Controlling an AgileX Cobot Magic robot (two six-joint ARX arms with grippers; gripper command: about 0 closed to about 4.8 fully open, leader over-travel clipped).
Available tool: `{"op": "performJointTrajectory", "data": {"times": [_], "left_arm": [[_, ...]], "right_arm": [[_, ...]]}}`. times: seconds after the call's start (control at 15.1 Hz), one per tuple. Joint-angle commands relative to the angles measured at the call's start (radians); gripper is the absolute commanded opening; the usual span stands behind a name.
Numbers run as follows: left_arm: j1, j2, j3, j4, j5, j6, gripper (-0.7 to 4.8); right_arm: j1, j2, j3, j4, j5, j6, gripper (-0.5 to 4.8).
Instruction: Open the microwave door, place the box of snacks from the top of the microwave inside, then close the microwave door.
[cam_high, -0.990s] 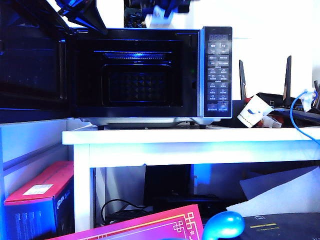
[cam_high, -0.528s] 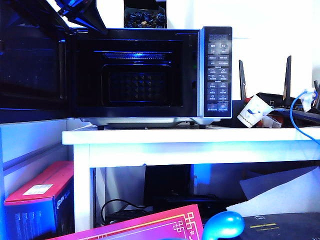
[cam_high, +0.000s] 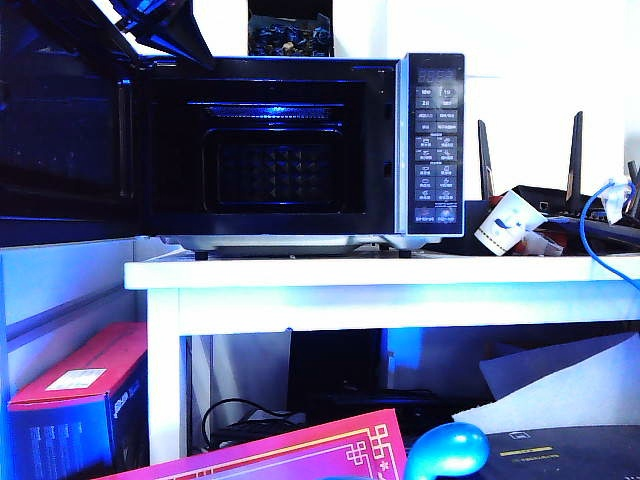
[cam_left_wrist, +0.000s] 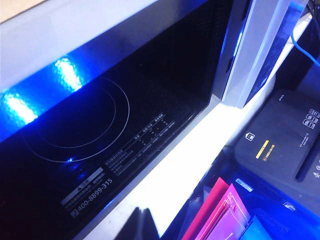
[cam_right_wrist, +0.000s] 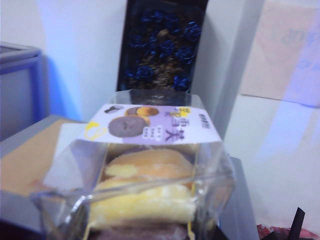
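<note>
The lower edge of the box of snacks is above the microwave top, so my right gripper keeps hold of it until it is in the dark cavity (cam_high: 275, 172).
The microwave (cam_high: 300, 150) stands on the white table with the microwave door (cam_high: 60, 130) swung open to the left, baring the dark cavity. The cavity's black floor (cam_left_wrist: 100, 125) fills much of the left wrist view. My left gripper (cam_left_wrist: 142, 226) is at the door's upper edge with its dark fingertips together and nothing between them; its arm (cam_high: 150, 25) shows at the top left. The box of snacks (cam_right_wrist: 145, 185), clear plastic with a purple label and pale yellow cakes, sits between the fingers of my right gripper (cam_right_wrist: 145, 234), which is shut on it. Both are out of the exterior view.
A dark box of blue-wrapped pieces (cam_high: 290, 35) stands on the microwave top, behind the held box (cam_right_wrist: 162, 47). On the white table (cam_high: 400, 275) to the right are a paper cup (cam_high: 505, 225), a router (cam_high: 560, 200) and a blue cable (cam_high: 600, 240). Red (cam_high: 70, 400) and pink (cam_high: 300, 450) boxes lie below.
A second ago the box of snacks showed as a pale blur above the microwave top in the exterior view; it has since gone up out of that view. The left arm and door have not moved.
</note>
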Motion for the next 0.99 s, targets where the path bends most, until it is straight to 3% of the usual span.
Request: {"op": "performJointTrajectory", "data": {"times": [0.07,0.4,0.73,0.99], "left_arm": [[0.001,0.007,-0.005,-0.043,0.005,-0.020,-0.06],[0.001,0.007,-0.006,-0.043,0.005,-0.020,-0.06],[0.001,0.007,-0.006,-0.043,0.005,-0.020,-0.06],[0.001,0.007,-0.006,-0.043,0.005,-0.020,-0.06]], "right_arm": [[0.001,-0.036,0.007,-0.039,-0.028,0.026,2.74],[0.001,-0.104,0.007,-0.156,-0.050,0.051,2.79],[0.001,-0.150,0.007,-0.229,-0.140,0.058,2.83],[0.001,-0.149,0.007,-0.229,-0.132,0.081,2.82]]}}
